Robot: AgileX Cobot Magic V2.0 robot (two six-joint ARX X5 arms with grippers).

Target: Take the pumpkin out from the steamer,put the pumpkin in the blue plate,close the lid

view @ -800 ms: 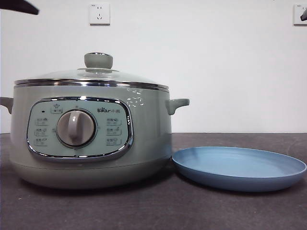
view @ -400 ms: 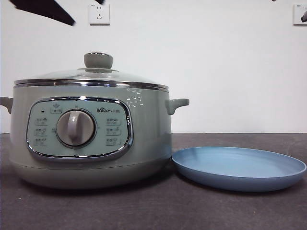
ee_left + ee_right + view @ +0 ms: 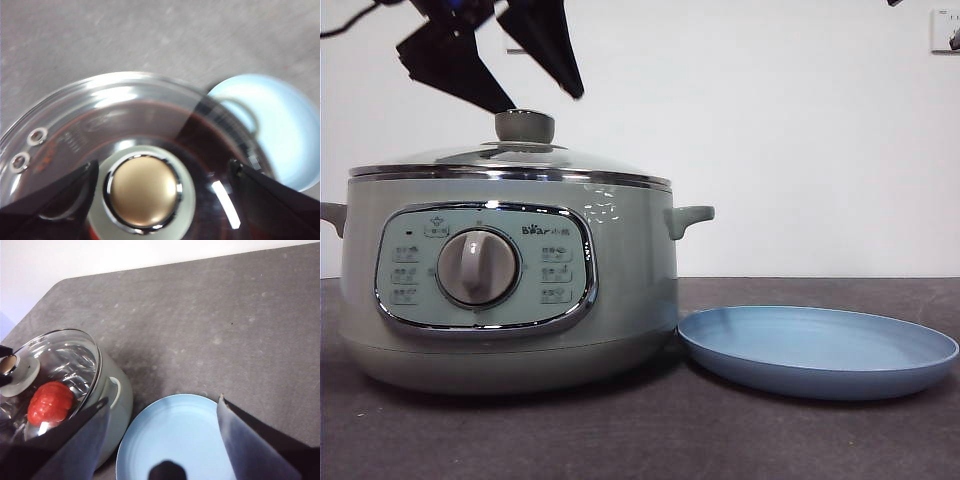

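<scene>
I should open the steamer next, my left gripper grabbing the glass lid's round knob, to reach the pumpkin.
The sage-green steamer stands at the left with its glass lid on. My left gripper hangs open just above the lid's knob, a jaw on each side and not touching. In the left wrist view the knob lies between the open jaws of the left gripper. The red pumpkin shows through the lid inside the steamer. The blue plate lies empty right of the steamer. My right gripper is open, high above the plate.
The table is dark grey, with its rounded far corner in the right wrist view. A white wall stands close behind, with a socket at the top right. The steamer's side handle reaches toward the plate.
My left gripper has come down from the top left corner to just above the lid's knob. The steamer, lid and plate have not moved.
</scene>
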